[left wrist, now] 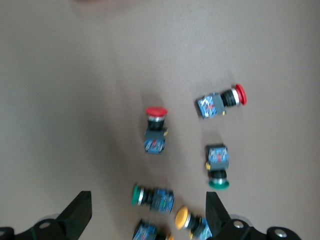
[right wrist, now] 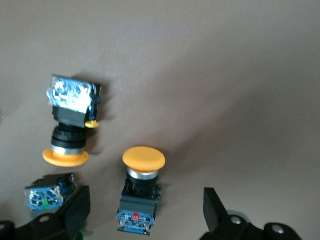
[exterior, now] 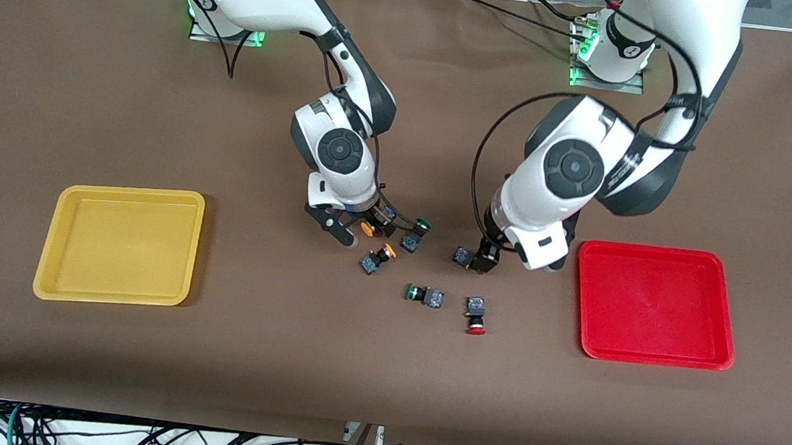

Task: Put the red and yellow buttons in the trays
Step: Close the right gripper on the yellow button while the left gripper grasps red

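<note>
My right gripper should go lower before it closes on the yellow button. Its fingers are still above the yellow button's blue body (right wrist: pixel 136 219) in the right wrist view.
Several small buttons lie in a loose cluster mid-table. My right gripper (exterior: pixel 355 229) is open and low over a yellow button (right wrist: pixel 142 190), which lies between its fingers (right wrist: pixel 75 210) untouched. A second yellow button (exterior: pixel 379 257) (right wrist: pixel 70 125) lies just nearer the front camera. One red button (exterior: pixel 476 314) lies nearest the front camera. The left wrist view shows two red buttons (left wrist: pixel 156 129) (left wrist: pixel 220 102). My left gripper (exterior: pixel 483 261) (left wrist: pixel 148 215) hangs open over the table, beside a button body (exterior: pixel 464 256) whose cap is hidden. The yellow tray (exterior: pixel 121 243) and red tray (exterior: pixel 653 305) hold nothing.
Two green-capped buttons (exterior: pixel 416 235) (exterior: pixel 424 295) lie among the others. The yellow tray is toward the right arm's end of the table, the red tray toward the left arm's end. Brown cloth covers the table.
</note>
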Controlling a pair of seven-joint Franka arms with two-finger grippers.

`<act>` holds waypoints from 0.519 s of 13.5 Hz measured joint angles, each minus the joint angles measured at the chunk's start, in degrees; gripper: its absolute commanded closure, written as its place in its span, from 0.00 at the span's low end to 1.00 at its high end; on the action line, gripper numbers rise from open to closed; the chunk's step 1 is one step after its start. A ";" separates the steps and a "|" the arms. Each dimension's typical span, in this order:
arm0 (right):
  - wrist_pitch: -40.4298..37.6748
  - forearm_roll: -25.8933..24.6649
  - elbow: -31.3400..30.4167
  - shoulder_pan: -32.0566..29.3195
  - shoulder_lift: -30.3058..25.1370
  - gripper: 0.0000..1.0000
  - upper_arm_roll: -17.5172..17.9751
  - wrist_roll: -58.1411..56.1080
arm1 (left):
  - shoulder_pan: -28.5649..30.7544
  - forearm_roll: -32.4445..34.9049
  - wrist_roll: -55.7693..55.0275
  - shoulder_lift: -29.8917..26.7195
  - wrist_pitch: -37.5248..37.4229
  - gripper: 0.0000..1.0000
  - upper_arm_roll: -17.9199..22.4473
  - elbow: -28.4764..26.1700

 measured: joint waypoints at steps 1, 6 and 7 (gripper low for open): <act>0.27 0.03 0.00 0.48 0.31 0.00 0.00 0.12 | 0.02 1.63 0.00 1.80 0.99 0.00 0.04 -0.05; 1.74 0.05 0.04 2.33 2.01 0.01 0.00 1.37 | -0.36 5.60 -0.35 8.35 8.87 0.00 0.03 -1.97; 1.86 0.05 0.04 2.55 2.42 0.08 0.00 1.40 | -0.35 5.76 -0.47 8.99 10.32 0.00 0.06 -2.70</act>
